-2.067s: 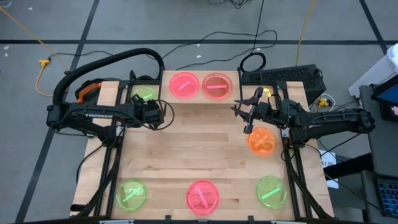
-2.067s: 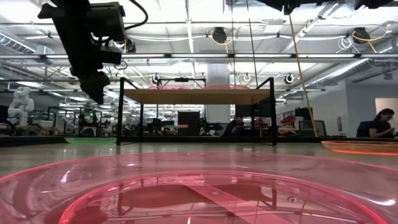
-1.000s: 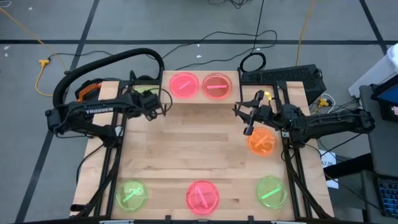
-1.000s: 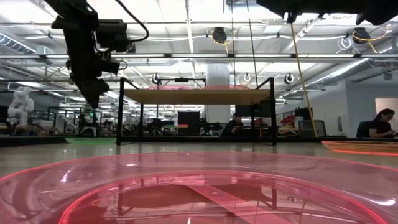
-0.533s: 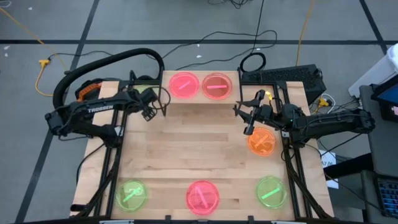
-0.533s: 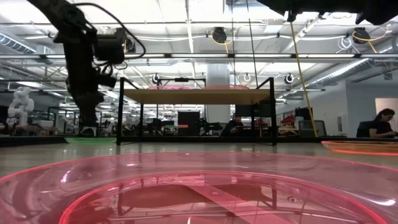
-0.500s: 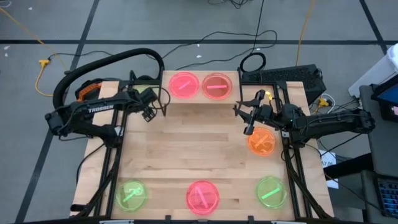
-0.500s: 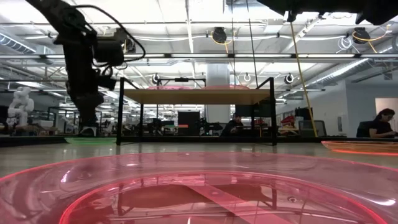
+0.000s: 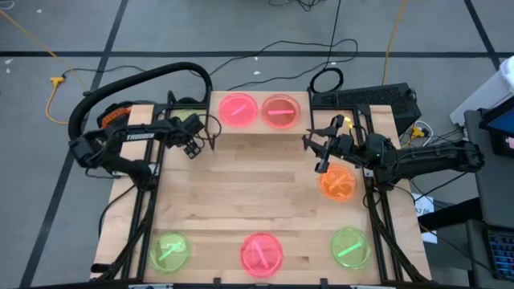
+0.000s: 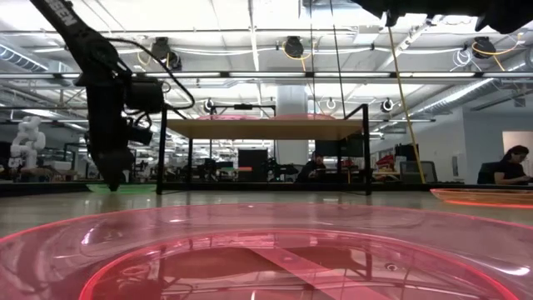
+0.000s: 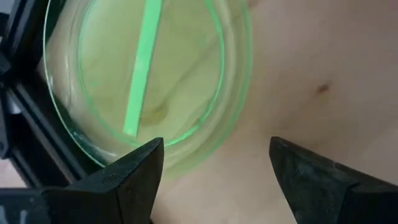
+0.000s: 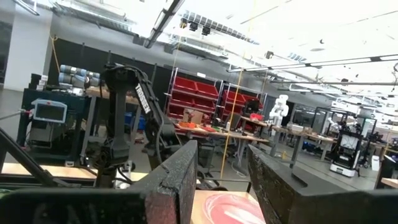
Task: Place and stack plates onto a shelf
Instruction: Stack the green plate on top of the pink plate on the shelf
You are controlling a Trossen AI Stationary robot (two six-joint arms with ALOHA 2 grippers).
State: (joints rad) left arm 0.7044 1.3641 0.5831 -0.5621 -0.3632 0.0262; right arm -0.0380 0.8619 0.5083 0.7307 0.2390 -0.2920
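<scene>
The left gripper grabs its rim next, to stack the green plate on the pink plate on the shelf.
A green plate lies flat on the table's far left part. My left gripper hangs low over the plate's edge, open and pointing steeply down. One finger is above the rim, the other above bare wood. The shelf stands at the far middle with two pink plates side by side on it. My right gripper waits high, open, over the right side, just beyond an orange plate.
Three plates lie along the near edge: green, pink and green. The pink one fills the low view's foreground. Bare wood spreads across the table's middle. Black frame rails run along both table sides.
My left gripper has sunk toward the green plate at the far left and tipped to point more steeply down. Its fingers stay as far apart as before. The plates have not moved.
</scene>
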